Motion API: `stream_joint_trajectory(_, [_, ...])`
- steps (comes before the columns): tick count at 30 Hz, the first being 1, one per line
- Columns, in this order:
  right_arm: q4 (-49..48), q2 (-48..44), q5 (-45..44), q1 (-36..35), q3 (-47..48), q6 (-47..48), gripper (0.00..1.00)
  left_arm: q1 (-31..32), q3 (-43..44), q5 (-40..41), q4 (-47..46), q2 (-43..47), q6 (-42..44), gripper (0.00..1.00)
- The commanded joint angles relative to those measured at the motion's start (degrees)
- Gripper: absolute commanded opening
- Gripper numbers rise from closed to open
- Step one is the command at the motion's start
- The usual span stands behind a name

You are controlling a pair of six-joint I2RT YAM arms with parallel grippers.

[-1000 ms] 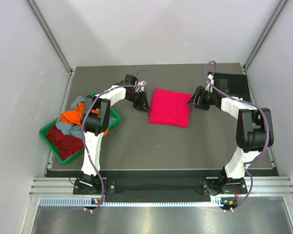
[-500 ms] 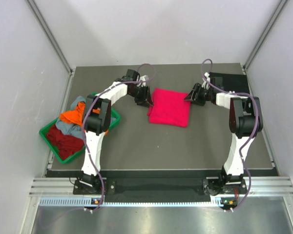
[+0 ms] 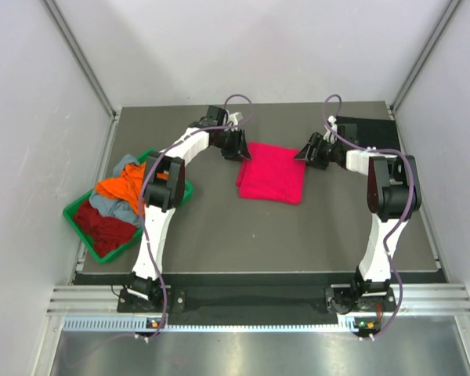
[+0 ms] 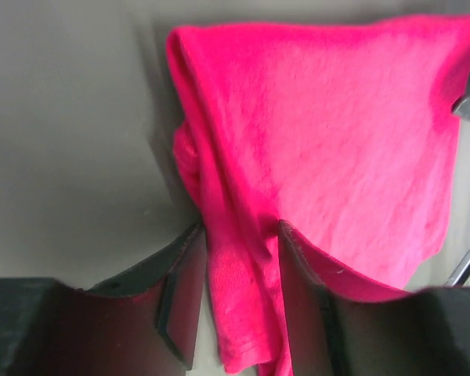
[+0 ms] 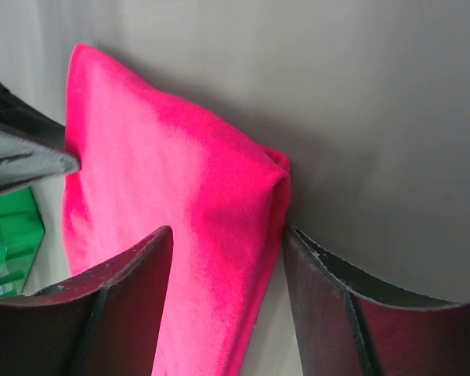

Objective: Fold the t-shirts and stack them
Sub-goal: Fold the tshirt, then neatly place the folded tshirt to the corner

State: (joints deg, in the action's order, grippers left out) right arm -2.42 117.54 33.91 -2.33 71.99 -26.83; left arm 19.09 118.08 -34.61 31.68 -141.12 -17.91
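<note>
I need to take hold of the pink-red t-shirt next with my right gripper, by its folded edge facing the black t-shirt, near the pink-red t-shirt's far corner, to stack it there.
A bright pink-red t-shirt [image 3: 272, 174] lies folded in a rectangle in the middle of the table. My left gripper [image 3: 240, 151] is at its far left corner, open. In the left wrist view the left gripper [image 4: 240, 231] straddles a loose fold of the pink-red t-shirt [image 4: 329, 141], with a gap beside the left finger. My right gripper [image 3: 305, 152] is at the far right corner, and the right gripper [image 5: 227, 233] stands open around the folded edge of the pink-red t-shirt [image 5: 180, 204]. A black t-shirt [image 3: 370, 135] lies flat at the far right.
A green tray [image 3: 182, 192] at the table's left edge holds a heap of an orange t-shirt [image 3: 123, 186], a dark red one [image 3: 102, 223] and a grey-blue one [image 3: 110, 205]. Grey walls close in the back and both sides.
My left gripper has opened and shifted toward the far edge, at the shirt's far left corner. The right arm's elbow has swung toward the back of the table; its gripper stays at the far right corner.
</note>
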Motion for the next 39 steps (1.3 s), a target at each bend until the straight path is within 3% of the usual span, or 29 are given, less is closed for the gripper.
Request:
stream_joint_trajectory(1, [-1.6,-0.5,0.5,0.5,-0.9,-0.1,0.59,-0.2,1.6,0.1,-4.9,-1.5,0.2,0.37])
stream_joint_trajectory(3, [-1.5,-0.6,0.1,0.5,-1.5,0.0,0.59,-0.3,1.6,-0.5,-5.4,-2.1,-0.7,0.22])
stream_joint_trajectory(4, [-1.2,-0.7,-0.2,0.7,-1.5,0.2,0.59,-0.5,1.5,-0.7,-5.8,-2.5,-0.9,0.09])
stream_joint_trajectory(7, [-0.4,-0.9,-1.2,0.7,-2.0,-0.2,0.6,-1.1,1.4,-1.3,-5.8,-3.5,-1.4,0.0])
stream_joint_trajectory(20, [0.0,-3.6,-9.6,-1.7,-6.8,-3.8,0.63,-3.7,0.8,-3.9,-7.7,-5.8,-5.7,0.0])
stream_joint_trajectory(29, [-0.4,-1.4,-7.1,-3.8,-6.8,-4.6,0.58,-3.7,-0.2,-4.0,-8.0,-6.2,-6.5,0.0])
stream_joint_trajectory(35, [-2.0,-1.3,-5.6,-3.6,-5.5,-3.5,0.41,-3.7,-6.4,-5.0,-10.8,-3.0,-7.0,0.0])
stream_joint_trajectory(38, [-0.8,-3.6,-5.9,-3.6,-4.5,-2.4,0.13,-3.4,-11.1,-6.8,-16.2,0.9,-11.6,0.01])
stream_joint_trajectory(39, [-0.4,-4.4,-6.2,-3.6,-4.2,-1.8,0.08,-3.4,-15.2,-7.0,-18.6,2.5,-13.5,0.07])
